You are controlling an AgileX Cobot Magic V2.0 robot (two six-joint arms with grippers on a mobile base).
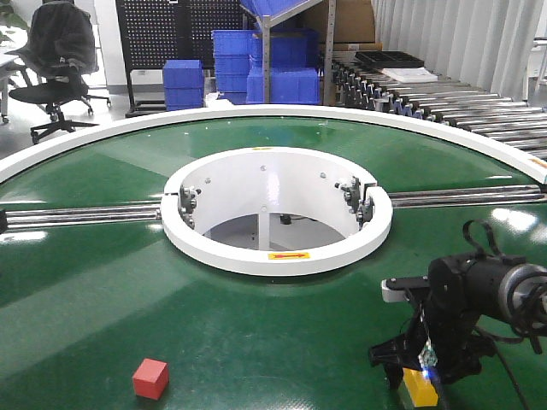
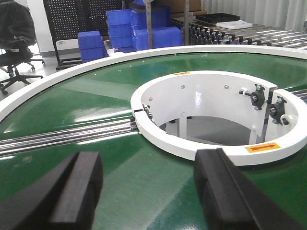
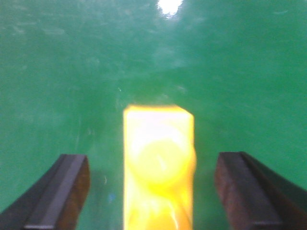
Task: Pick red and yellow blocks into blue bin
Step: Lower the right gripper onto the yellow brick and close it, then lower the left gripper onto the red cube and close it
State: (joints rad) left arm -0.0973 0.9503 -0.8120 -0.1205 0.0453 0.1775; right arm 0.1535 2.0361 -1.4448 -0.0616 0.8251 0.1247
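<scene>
I should next grab the yellow brick by its opposite sides with my right gripper, to get it into the blue bin.
A small red cube point(image 1: 150, 378) lies on the green belt near the front left, with nothing near it. The yellow brick point(image 1: 419, 388) lies at the front right, directly under my right gripper point(image 1: 416, 372). In the right wrist view the yellow brick point(image 3: 159, 167), one round stud showing, sits between the open jaws of my right gripper point(image 3: 152, 191), with green belt visible on both sides of it. My left gripper point(image 2: 151, 187) is open over bare belt and holds nothing. The blue bin is out of view.
The green belt point(image 1: 102, 282) curves round a white ring point(image 1: 275, 256) with an open well in the middle. Metal rails point(image 1: 77, 215) cross the belt. Stacked ribbed blue crates point(image 1: 273, 68), a roller conveyor point(image 1: 461, 102) and an office chair point(image 1: 55, 60) stand beyond.
</scene>
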